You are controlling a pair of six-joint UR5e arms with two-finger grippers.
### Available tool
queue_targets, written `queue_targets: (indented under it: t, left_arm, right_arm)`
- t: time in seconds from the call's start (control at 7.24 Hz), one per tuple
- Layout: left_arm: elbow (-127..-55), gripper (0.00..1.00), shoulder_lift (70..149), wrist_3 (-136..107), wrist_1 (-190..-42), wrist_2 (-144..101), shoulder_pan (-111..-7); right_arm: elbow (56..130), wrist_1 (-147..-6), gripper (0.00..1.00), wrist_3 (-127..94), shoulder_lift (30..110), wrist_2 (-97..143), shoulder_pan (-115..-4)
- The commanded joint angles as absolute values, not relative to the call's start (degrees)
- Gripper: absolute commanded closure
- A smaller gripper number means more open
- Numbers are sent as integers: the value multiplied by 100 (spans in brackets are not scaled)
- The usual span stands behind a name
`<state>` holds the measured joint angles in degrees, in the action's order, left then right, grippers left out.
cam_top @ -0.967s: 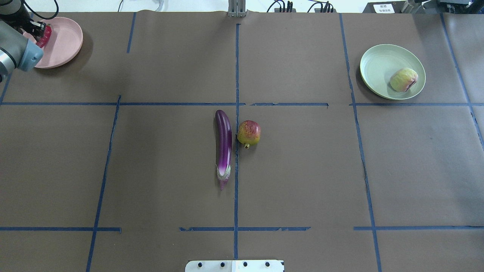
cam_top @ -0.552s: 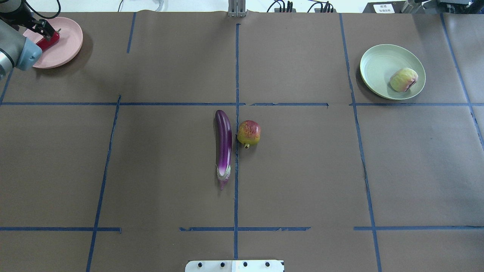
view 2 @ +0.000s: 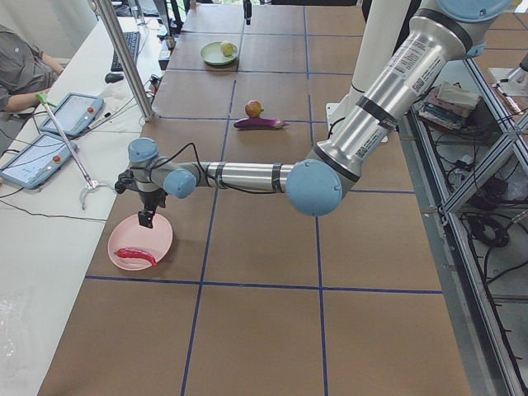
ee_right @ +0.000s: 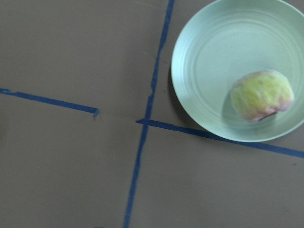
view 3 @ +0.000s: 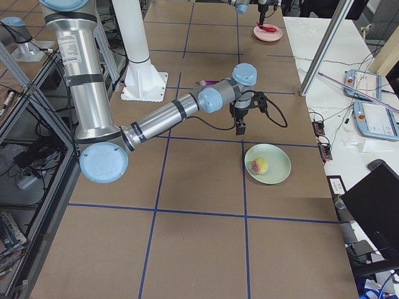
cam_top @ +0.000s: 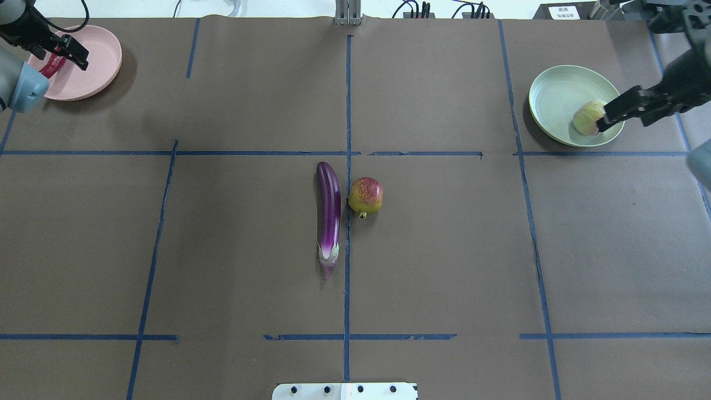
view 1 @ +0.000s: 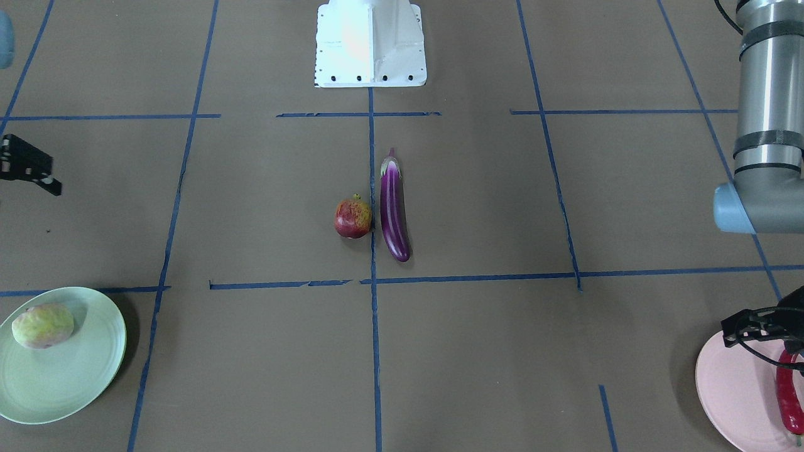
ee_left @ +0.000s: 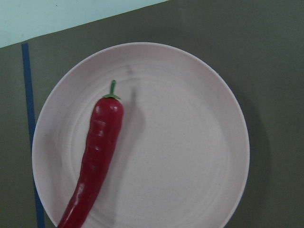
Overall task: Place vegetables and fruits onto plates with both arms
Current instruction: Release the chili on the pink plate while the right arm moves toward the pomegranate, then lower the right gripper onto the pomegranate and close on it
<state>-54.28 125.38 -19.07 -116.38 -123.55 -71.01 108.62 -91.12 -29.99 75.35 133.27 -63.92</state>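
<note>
Next, my right gripper picks up the dark red-and-yellow fruit by its round body (view 1: 352,218). Then I set the fruit onto the mint green plate (view 1: 71,373).
The purple eggplant (cam_top: 328,214) and the dark red-and-yellow fruit (cam_top: 365,195) lie side by side at the table's centre. The red chili (ee_left: 99,152) lies on the pink plate (cam_top: 94,55) at the far left. My left gripper (cam_top: 76,53) hangs open and empty just above it. The pale yellow-green fruit (ee_right: 261,95) sits on the mint green plate (cam_top: 555,94) at the far right. My right gripper (cam_top: 604,122) hovers above the bare table, short of that plate, open and empty, and partly covers the fruit in the overhead view.
Blue tape lines (cam_top: 347,250) divide the brown table cover. The white base block (view 1: 370,44) stands at the robot's side of the table. An operator (view 2: 21,74) sits at a side desk with tablets beyond the table's far edge.
My left gripper has let go of the chili, which now lies on the pink plate, and has lifted a little. My right arm has come into view near the green plate.
</note>
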Motion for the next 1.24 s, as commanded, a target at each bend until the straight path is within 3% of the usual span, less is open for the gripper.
queue_targets:
  t: [0.0, 0.55, 1.1]
  left_arm:
    - [-5571, 0, 12516, -1934, -11628, -12576, -7102]
    - [-5607, 0, 12472, -1942, -11646, -12621, -7110]
    - [-5660, 0, 12472, -2117, -11689, -12621, -7102]
  right_arm:
    - [10715, -9149, 0, -4915, 6429, 12135, -4858]
    - [8889, -9105, 0, -6140, 4441, 10856, -3684]
    - [8342, -9001, 0, -6433, 4113, 10302, -3244]
